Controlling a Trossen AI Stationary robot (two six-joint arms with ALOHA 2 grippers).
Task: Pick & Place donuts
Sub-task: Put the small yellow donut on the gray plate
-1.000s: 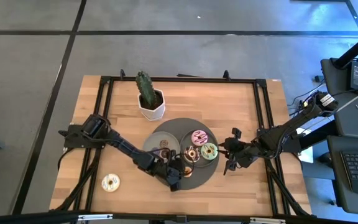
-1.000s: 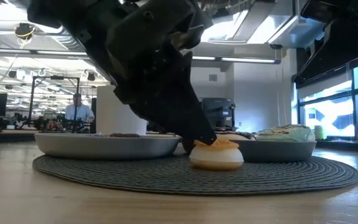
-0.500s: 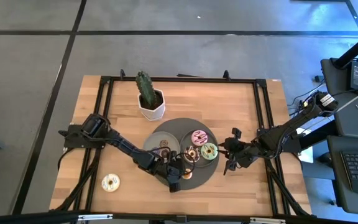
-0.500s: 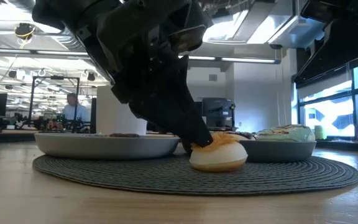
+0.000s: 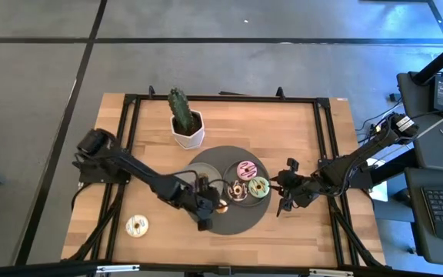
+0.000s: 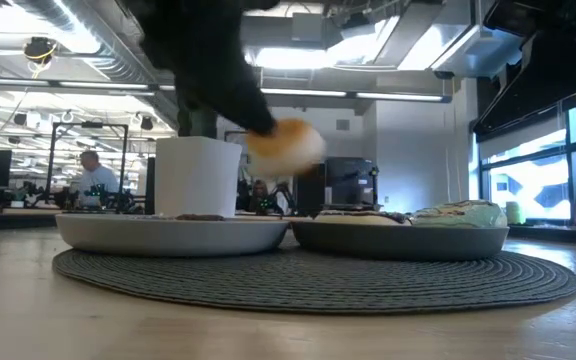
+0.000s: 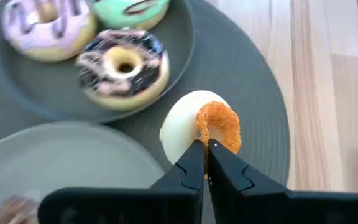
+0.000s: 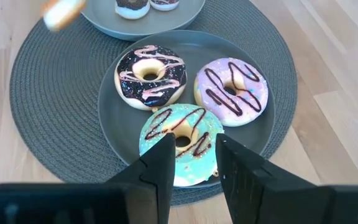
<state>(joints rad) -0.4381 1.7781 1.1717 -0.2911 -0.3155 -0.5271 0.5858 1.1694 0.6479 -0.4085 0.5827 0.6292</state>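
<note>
The orange donut stays in my left gripper for now; I should move it about 11 cm across, over the brown donuts' plate [image 7: 73,158], and lower it about 2 cm first. It hovers over the mat beside that plate, so it is too early to let go.
My left gripper [image 7: 205,157] is shut on a small orange-iced donut [image 7: 201,127] and holds it above the round grey mat [image 5: 237,219], near the mat's near-left part. In the low view the donut [image 6: 286,147] shows blurred, well above the plates. The right grey plate [image 8: 114,118] holds a pink donut [image 8: 231,91], a dark donut [image 8: 151,77] and a green donut [image 8: 180,134]. The left plate [image 5: 198,171] holds small brown donuts. My right gripper [image 8: 191,163] is open and empty, right of the mat, pointing at the green donut. My left gripper pinches the orange donut's ring at its part nearest the fingers [image 7: 211,138], between the two fingertips. The donut is lifted clear of the mat. It stands tilted on edge beyond the fingertips, with the pale underside to one side and the orange icing to the other.
A white pot with a cactus [image 5: 184,123] stands behind the mat. A large white-iced donut [image 5: 136,225] lies on the bare wood near the table's near-left corner. A black frame [image 5: 325,146] runs around the table top.
My left gripper has tipped the orange donut up on the mat, then risen with it and drawn back toward the table's left. The donut has left the mat and now hangs in the air above plate height. My right arm has kept still.
</note>
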